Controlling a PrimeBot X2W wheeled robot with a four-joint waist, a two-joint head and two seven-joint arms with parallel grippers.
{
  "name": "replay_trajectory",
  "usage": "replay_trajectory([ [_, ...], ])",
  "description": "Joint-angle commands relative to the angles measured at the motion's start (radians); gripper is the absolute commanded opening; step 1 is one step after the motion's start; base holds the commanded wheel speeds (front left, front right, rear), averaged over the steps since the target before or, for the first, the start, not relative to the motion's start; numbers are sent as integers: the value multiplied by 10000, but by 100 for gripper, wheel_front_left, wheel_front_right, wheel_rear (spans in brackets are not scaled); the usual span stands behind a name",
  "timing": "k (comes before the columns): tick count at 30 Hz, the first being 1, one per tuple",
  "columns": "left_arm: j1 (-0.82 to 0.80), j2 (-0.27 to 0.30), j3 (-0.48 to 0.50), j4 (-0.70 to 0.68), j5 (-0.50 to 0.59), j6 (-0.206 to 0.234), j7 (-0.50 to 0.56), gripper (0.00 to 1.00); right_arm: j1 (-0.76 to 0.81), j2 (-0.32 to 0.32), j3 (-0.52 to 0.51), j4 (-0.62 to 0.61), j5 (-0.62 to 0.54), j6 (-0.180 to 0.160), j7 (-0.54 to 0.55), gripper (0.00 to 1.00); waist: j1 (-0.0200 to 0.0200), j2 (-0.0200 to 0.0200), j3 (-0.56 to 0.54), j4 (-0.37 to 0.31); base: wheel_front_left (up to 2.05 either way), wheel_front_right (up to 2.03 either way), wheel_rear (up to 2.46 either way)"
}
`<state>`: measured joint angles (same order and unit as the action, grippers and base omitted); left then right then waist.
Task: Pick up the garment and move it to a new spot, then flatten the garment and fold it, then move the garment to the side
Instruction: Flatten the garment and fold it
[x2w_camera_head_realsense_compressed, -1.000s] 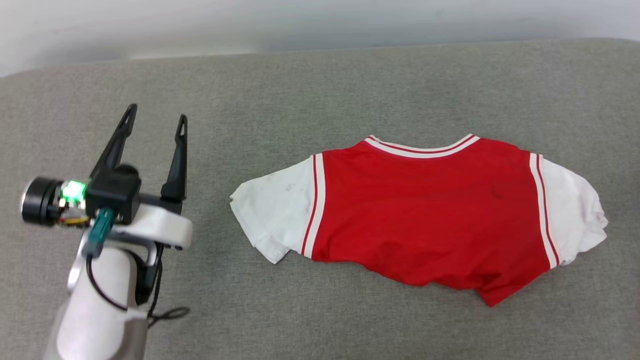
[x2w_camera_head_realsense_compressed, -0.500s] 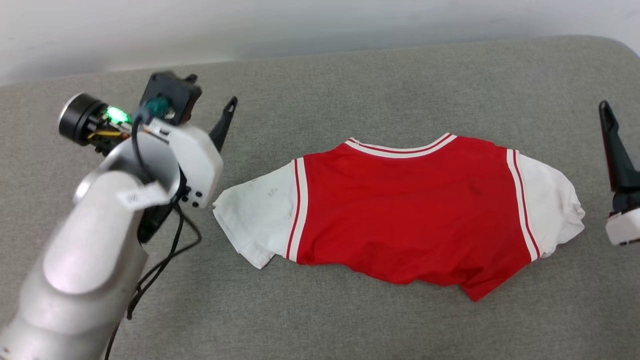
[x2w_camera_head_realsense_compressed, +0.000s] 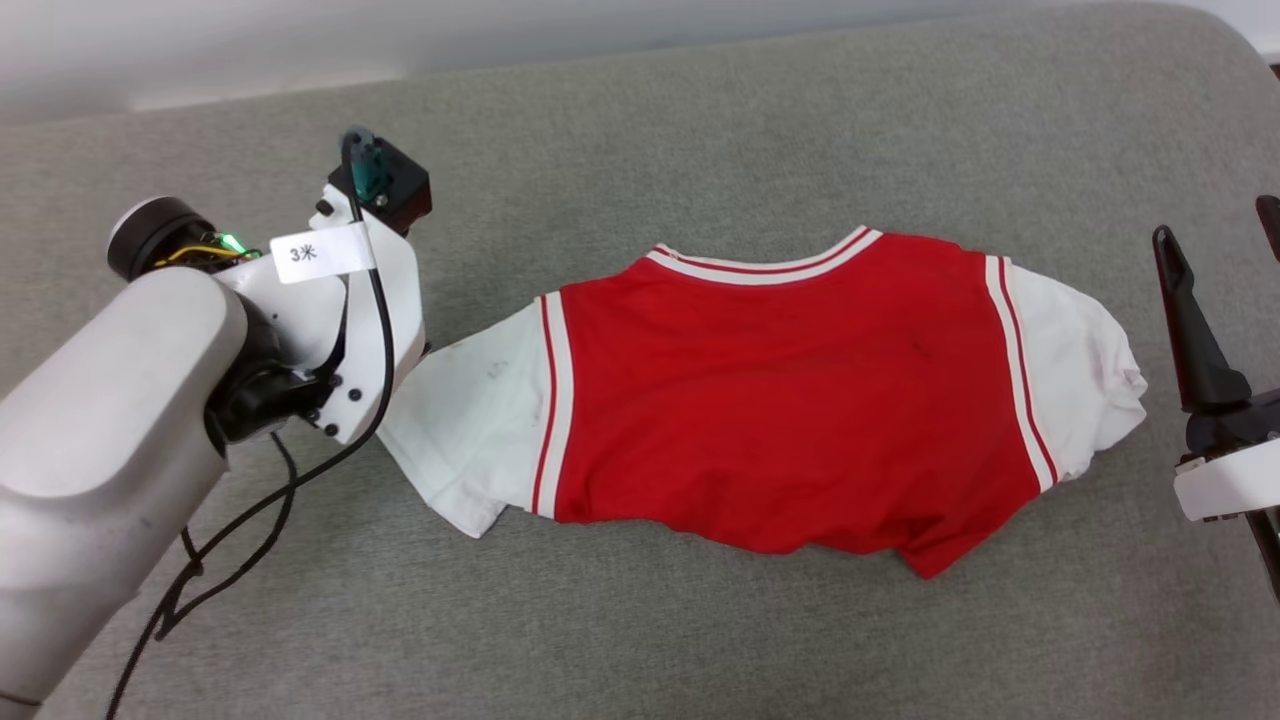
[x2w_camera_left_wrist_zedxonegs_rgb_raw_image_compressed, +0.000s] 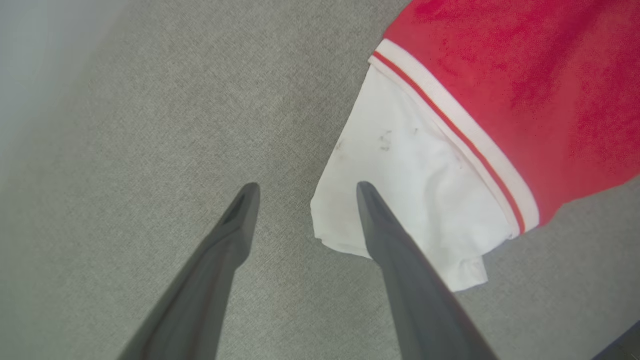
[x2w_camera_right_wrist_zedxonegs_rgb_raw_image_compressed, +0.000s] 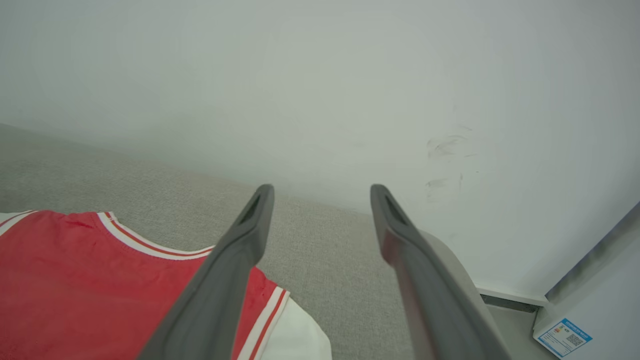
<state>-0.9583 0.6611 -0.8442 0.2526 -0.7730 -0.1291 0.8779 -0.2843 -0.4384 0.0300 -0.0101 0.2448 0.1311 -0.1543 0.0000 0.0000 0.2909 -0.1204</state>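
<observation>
The left gripper grabs the garment by its white sleeve's outer corner (x2w_camera_left_wrist_zedxonegs_rgb_raw_image_compressed: 319, 223) next, where cloth meets cushion, because the red body lies partly folded under and still needs to be spread flat.
The garment (x2w_camera_head_realsense_compressed: 780, 400) lies partly folded under on the grey cushion (x2w_camera_head_realsense_compressed: 700, 130), collar toward the wall, plain red side up, so its lettering is hidden. White sleeves stick out to both sides. In the left wrist view my left gripper (x2w_camera_left_wrist_zedxonegs_rgb_raw_image_compressed: 306, 189) is open above the left sleeve's (x2w_camera_left_wrist_zedxonegs_rgb_raw_image_compressed: 400, 190) outer edge, one finger over the white cloth, the other over bare cushion. In the head view the left wrist (x2w_camera_head_realsense_compressed: 360, 290) hides those fingers. My right gripper (x2w_camera_head_realsense_compressed: 1220, 235) stands open just right of the right sleeve (x2w_camera_head_realsense_compressed: 1085, 370), apart from it, and holds nothing.
A white wall (x2w_camera_right_wrist_zedxonegs_rgb_raw_image_compressed: 320, 75) runs behind the cushion. The cushion's rounded right end (x2w_camera_right_wrist_zedxonegs_rgb_raw_image_compressed: 450, 260) lies just beyond my right gripper. A black cable (x2w_camera_head_realsense_compressed: 240, 520) hangs from my left arm onto the fabric. A blue-and-white sticker (x2w_camera_right_wrist_zedxonegs_rgb_raw_image_compressed: 562, 337) sits low on a panel at the right.
The head camera has shifted. My left arm swung from the near left up to the left sleeve and turned its fingers downward. My right gripper came in at the right edge.
</observation>
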Motion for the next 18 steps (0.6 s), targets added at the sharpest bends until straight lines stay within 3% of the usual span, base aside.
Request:
replay_trajectory([
  [1,-189,122,-163,48,-170,12,179,100,-51,72,36,-60,-37,-7,8,100,0,0,198,-156,0,0,0],
  [12,107,637,-2023,983,-1157,11,731,100,-799,88,569,517,260,-7,-246,100,0,0,937,-598,0,0,0],
  [13,151,635,-2182,1016,-1217,11,684,46,-840,63,571,582,279,-7,-283,100,0,0,950,-601,0,0,0],
  [14,184,639,-2314,1035,-1308,11,615,0,-878,25,565,648,299,-7,-299,100,0,0,945,-595,0,0,0],
  [18,-50,788,-2596,979,-1434,10,75,0,-1065,-236,403,817,360,-7,-319,100,0,0,739,-453,0,0,0],
])
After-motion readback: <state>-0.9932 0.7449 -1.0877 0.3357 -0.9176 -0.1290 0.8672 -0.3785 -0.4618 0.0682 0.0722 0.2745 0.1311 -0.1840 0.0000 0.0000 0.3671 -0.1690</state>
